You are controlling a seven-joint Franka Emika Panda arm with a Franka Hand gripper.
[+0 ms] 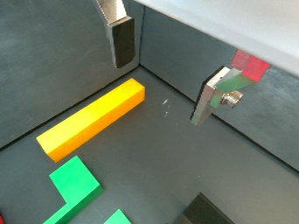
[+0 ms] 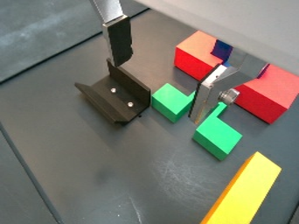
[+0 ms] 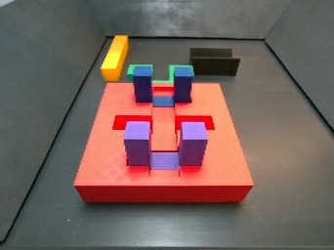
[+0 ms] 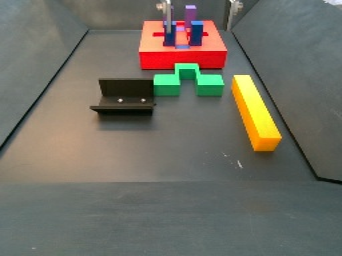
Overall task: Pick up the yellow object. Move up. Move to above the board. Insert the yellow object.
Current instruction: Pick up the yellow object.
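I should next pick up the yellow object, a long bar lying flat, across its long sides near the middle, so that I can insert it.
The yellow object [image 1: 93, 118] [image 2: 246, 194] is a long bar, yellow on top with orange sides. It lies flat on the grey floor, beside the wall in both side views [image 3: 116, 57] [image 4: 254, 108]. The board [image 3: 163, 156] [image 4: 150, 42] is a red slab bearing purple and blue upright blocks. My gripper [image 1: 163, 74] [image 2: 163, 70] hangs open above the floor with nothing between its fingers [image 1: 121, 44]. The bar lies off to one side of it, apart from both fingers. In a wrist view, red corners of the board [image 2: 198, 54] show beyond the far finger.
The dark fixture [image 2: 117, 98] [image 4: 124, 96] [image 3: 216, 62] stands on the floor, apart from the bar. A green stepped piece [image 2: 176, 101] [image 4: 187, 80] [image 1: 76, 184] lies between the fixture, the board and the bar. Grey walls [image 3: 280, 68] enclose the floor.
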